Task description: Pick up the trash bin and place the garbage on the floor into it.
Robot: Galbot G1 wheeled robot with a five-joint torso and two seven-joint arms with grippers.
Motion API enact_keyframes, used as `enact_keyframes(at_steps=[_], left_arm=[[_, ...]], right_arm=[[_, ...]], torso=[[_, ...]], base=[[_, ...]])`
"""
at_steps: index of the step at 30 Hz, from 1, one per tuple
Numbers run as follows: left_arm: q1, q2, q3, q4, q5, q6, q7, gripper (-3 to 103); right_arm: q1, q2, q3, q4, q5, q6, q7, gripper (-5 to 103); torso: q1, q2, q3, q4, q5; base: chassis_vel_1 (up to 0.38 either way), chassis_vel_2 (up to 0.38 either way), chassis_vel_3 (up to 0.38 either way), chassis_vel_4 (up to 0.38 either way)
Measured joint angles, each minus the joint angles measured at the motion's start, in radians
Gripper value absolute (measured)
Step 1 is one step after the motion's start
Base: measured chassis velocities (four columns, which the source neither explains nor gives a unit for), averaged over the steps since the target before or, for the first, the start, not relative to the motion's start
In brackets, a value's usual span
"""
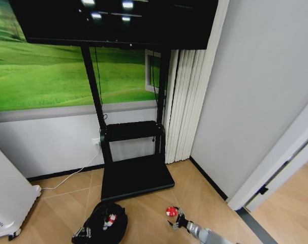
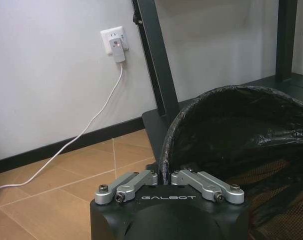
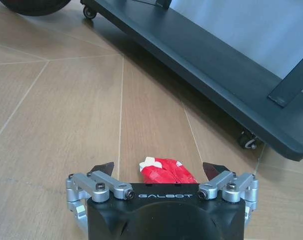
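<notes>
The piece of garbage needs to go from the floor into the trash bin (image 1: pixel 100 223), so my right gripper should grab it by its red body (image 1: pixel 171 211) next.
The trash bin (image 1: pixel 100 223), black and lined with a black bag, is at the lower left in the head view with a red-and-white piece (image 1: pixel 110 219) inside it. My left gripper (image 2: pixel 164 176) is shut on the rim of the bin (image 2: pixel 231 135); it also appears at the bin's near-left edge as the left gripper (image 1: pixel 84 233). My right gripper (image 3: pixel 158 169) is open low over the floor. Another piece of garbage, red and white (image 3: pixel 164 172), lies between its fingertips (image 3: pixel 102 167). The head view has this piece (image 1: pixel 171 211) at the tip of the right gripper (image 1: pixel 177 220).
A black TV stand with a flat base (image 1: pixel 136 175) on castors (image 3: pixel 247 141) stands just beyond both grippers. A white appliance (image 1: pixel 6 203) is at the far left. A plug and white cable (image 2: pixel 115 45) run down the wall. A doorway opens at the right.
</notes>
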Motion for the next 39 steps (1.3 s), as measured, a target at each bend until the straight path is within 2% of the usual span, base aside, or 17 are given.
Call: enact_keyframes(at_steps=[5, 7, 8, 12, 14, 16, 21, 22, 23, 24, 25, 27, 28, 29, 30, 31, 39], left_arm=[[-0.010, 0.002, 0.009, 0.003, -0.003, -0.001, 0.000, 7], [-0.019, 0.002, 0.016, 0.008, -0.006, -0.002, 0.000, 7], [-0.019, 0.002, 0.016, 0.008, -0.006, -0.002, 0.000, 7], [-0.022, 0.000, 0.023, 0.009, -0.010, -0.003, 0.000, 7], [-0.022, 0.000, 0.023, 0.009, -0.011, -0.003, 0.000, 7], [-0.023, 0.002, 0.024, 0.008, -0.013, -0.003, 0.000, 7], [-0.028, 0.003, 0.028, 0.008, -0.015, -0.003, -0.001, 7], [-0.030, 0.004, 0.032, 0.008, -0.017, -0.003, -0.001, 7], [-0.032, 0.004, 0.035, 0.009, -0.017, -0.003, -0.001, 7], [-0.032, 0.004, 0.035, 0.009, -0.017, -0.003, -0.001, 7], [-0.033, 0.004, 0.036, 0.009, -0.017, -0.003, -0.001, 7], [-0.033, 0.004, 0.036, 0.009, -0.017, -0.003, -0.001, 7], [-0.034, 0.004, 0.037, 0.009, -0.017, -0.003, -0.001, 7], [-0.034, 0.003, 0.037, 0.009, -0.017, -0.003, -0.001, 7], [-0.034, 0.003, 0.037, 0.009, -0.017, -0.003, -0.001, 7], [-0.033, 0.002, 0.036, 0.009, -0.017, -0.003, -0.002, 7], [-0.026, -0.007, 0.030, 0.011, -0.007, -0.005, -0.003, 7]], right_arm=[[0.001, 0.004, 0.003, -0.011, -0.003, -0.014, -0.001, 97], [0.005, 0.007, 0.009, -0.016, -0.004, -0.023, -0.002, 90], [0.005, 0.007, 0.009, -0.016, -0.004, -0.023, -0.002, 90], [0.005, 0.008, 0.017, -0.018, 0.000, -0.031, -0.002, 68], [0.005, 0.007, 0.019, -0.018, 0.001, -0.032, -0.004, 68], [0.004, 0.006, 0.022, -0.017, 0.004, -0.032, -0.006, 57], [0.004, 0.005, 0.023, -0.017, 0.004, -0.032, -0.008, 47], [0.004, 0.005, 0.024, -0.017, 0.005, -0.032, -0.008, 36], [0.004, 0.005, 0.024, -0.016, 0.006, -0.032, -0.009, 30], [0.004, 0.005, 0.024, -0.016, 0.006, -0.032, -0.009, 30], [0.004, 0.005, 0.024, -0.016, 0.006, -0.032, -0.009, 25], [0.004, 0.004, 0.025, -0.016, 0.006, -0.032, -0.009, 25], [0.004, 0.004, 0.025, -0.016, 0.007, -0.032, -0.009, 14], [0.002, 0.003, 0.026, -0.015, 0.007, -0.031, -0.011, 9], [0.002, 0.003, 0.026, -0.015, 0.007, -0.031, -0.011, 9], [-0.001, 0.001, 0.029, -0.014, 0.009, -0.024, -0.013, 3], [-0.010, -0.012, 0.041, 0.000, 0.008, 0.005, -0.013, 0]], torso=[[0.000, 0.000, 0.000, 0.0001, 0.0000], [0.000, 0.000, 0.000, 0.0000, 0.0000], [0.000, 0.000, 0.000, 0.0000, 0.0000], [0.000, 0.000, 0.000, 0.0000, 0.0000], [0.000, 0.000, 0.000, 0.0001, 0.0000], [0.000, 0.000, 0.000, 0.0000, 0.0000], [0.000, 0.000, 0.000, 0.0000, 0.0000], [0.000, 0.000, 0.000, 0.0000, 0.0000], [0.000, 0.000, 0.000, 0.0000, 0.0000], [0.000, 0.000, 0.000, 0.0000, 0.0000], [0.000, 0.000, 0.000, 0.0000, 0.0000], [0.000, 0.000, 0.000, 0.0000, 0.0000], [0.000, 0.000, 0.000, 0.0000, 0.0000], [0.000, 0.000, 0.000, 0.0001, 0.0000], [0.000, 0.000, 0.000, 0.0001, 0.0000], [0.000, 0.000, 0.000, 0.0000, 0.0000], [0.000, 0.000, 0.000, 0.0000, 0.0000]], base=[[0.000, 0.000, 0.000, 0.000], [0.000, 0.000, 0.000, 0.000], [0.000, 0.000, 0.000, 0.000], [0.000, 0.000, 0.000, 0.000], [0.000, 0.000, 0.000, 0.000], [0.000, 0.000, 0.000, 0.000], [0.000, 0.000, 0.000, 0.000], [0.000, 0.000, 0.000, 0.000], [0.000, 0.000, 0.000, 0.000], [0.000, 0.000, 0.000, 0.000], [0.000, 0.000, 0.000, 0.000], [0.000, 0.000, 0.000, 0.000], [0.000, 0.000, 0.000, 0.000], [0.000, 0.000, 0.000, 0.000], [0.000, 0.000, 0.000, 0.000], [0.000, 0.000, 0.000, 0.000], [0.000, 0.000, 0.000, 0.000]])
